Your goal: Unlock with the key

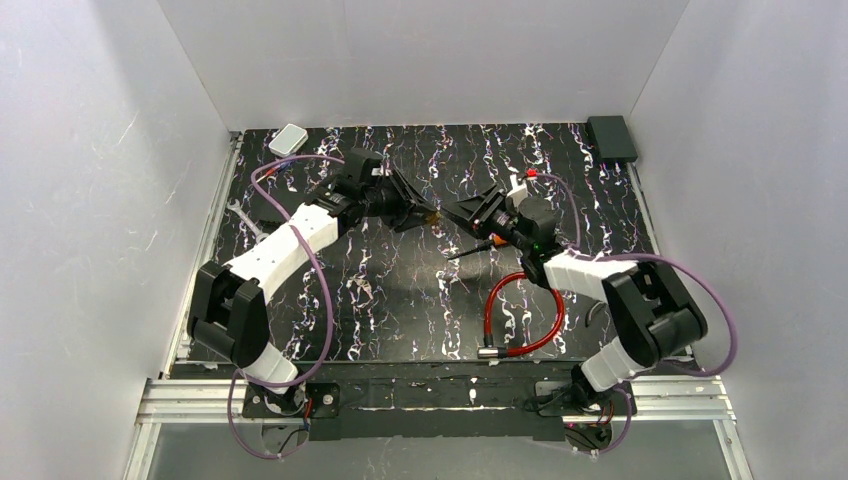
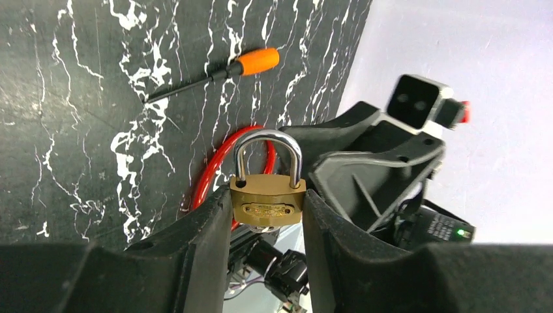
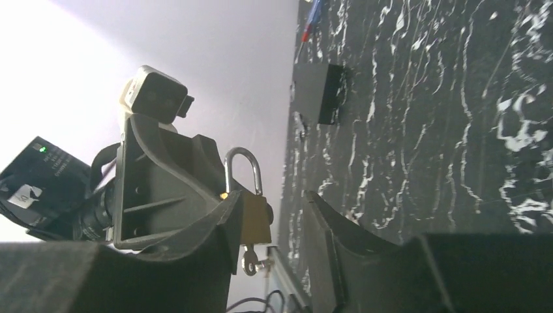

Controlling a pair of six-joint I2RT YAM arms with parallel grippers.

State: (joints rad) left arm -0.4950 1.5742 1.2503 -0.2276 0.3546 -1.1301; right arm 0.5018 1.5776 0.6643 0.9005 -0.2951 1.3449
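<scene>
My right gripper grabs the padlock's brass body (image 1: pixel 433 217) (image 3: pixel 255 219) across its broad sides next, so the silver shackle stays free to open.
A small brass padlock (image 2: pixel 267 202) with a silver shackle is clamped by its sides in my left gripper (image 2: pixel 266 194), held above the table. A small silver key (image 3: pixel 251 259) sticks out of the underside of the padlock (image 3: pixel 255 218); only its head (image 2: pixel 264 228) shows in the left wrist view. My right gripper (image 3: pixel 274 195) faces the left one with its jaws apart. One finger is beside the lock body and the other stands clear, so nothing is gripped. The two grippers (image 1: pixel 438 214) meet at mid-table.
An orange-handled tool with a thin black shaft (image 2: pixel 257 62) lies on the marbled table below the right gripper (image 1: pixel 480 245). A red cable loop (image 1: pixel 525 310) lies near the right arm. A grey box (image 1: pixel 288 138), a black box (image 1: pixel 611 137) and a wrench (image 1: pixel 240 215) lie near the table edges.
</scene>
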